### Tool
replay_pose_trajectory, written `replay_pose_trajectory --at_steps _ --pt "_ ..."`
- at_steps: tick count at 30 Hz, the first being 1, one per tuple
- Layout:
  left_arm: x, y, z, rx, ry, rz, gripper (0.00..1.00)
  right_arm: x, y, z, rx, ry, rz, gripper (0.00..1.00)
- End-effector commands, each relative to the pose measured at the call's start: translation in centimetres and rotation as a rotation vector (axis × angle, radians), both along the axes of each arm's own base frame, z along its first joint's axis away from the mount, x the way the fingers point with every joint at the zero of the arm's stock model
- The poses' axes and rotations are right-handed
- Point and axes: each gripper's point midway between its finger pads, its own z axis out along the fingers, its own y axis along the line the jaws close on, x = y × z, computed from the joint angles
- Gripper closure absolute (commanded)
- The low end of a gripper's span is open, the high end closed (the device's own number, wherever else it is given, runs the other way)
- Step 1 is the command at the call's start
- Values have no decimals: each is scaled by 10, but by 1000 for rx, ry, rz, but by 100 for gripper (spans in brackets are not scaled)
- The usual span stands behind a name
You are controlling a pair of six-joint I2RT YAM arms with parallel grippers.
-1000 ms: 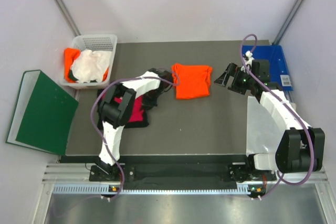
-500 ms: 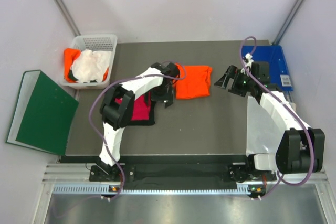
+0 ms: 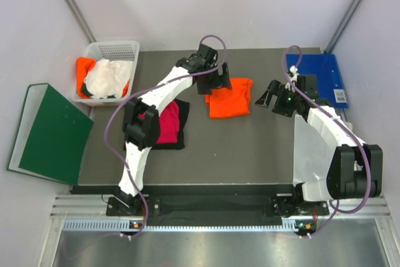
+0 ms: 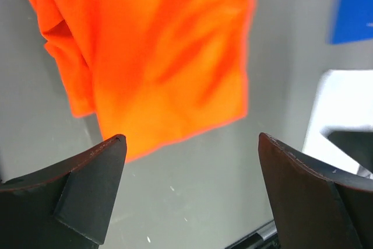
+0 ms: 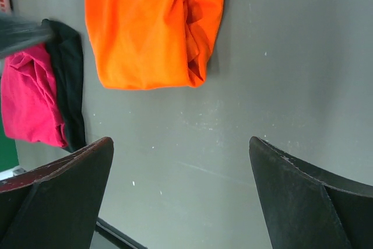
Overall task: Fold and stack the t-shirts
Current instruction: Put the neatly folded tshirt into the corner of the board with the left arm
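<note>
The folded orange t-shirt (image 3: 230,99) will be grabbed next by my left gripper, at its side edge nearest the magenta t-shirt. Then I will drag the orange t-shirt onto the stack.
A folded bright orange t-shirt (image 3: 230,99) lies flat mid-table. My left gripper (image 3: 214,83) hovers open at its far left corner, holding nothing; in the left wrist view the orange t-shirt (image 4: 157,56) fills the area ahead of the open left gripper (image 4: 191,144). A folded magenta t-shirt (image 3: 165,123) rests on a black t-shirt (image 3: 182,123) to the left. My right gripper (image 3: 267,95) stands open and empty just right of the orange shirt. The right wrist view shows the right gripper (image 5: 180,144) over bare table, with the orange t-shirt (image 5: 151,27), magenta t-shirt (image 5: 29,100) and black t-shirt (image 5: 71,86) beyond it.
A white basket (image 3: 115,48) at the far left corner holds a white t-shirt (image 3: 107,78) and an orange t-shirt (image 3: 84,67). A dark green binder (image 3: 53,132) lies off the table's left edge. A blue folder (image 3: 322,74) lies at the far right.
My left gripper opened, left the magenta and black stack, and swung right and away to the orange shirt's far left corner. The right arm barely moved.
</note>
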Motion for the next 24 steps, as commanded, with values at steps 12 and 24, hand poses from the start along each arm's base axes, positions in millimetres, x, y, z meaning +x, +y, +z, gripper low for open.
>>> replay_pose_trajectory --at_steps 12,24 --pt "27 23 -57 -9 123 77 1 4 -13 -1 -26 -28 -21 0" --pt "26 11 -127 -13 244 73 1 8 -32 2 -27 -26 -58 0"
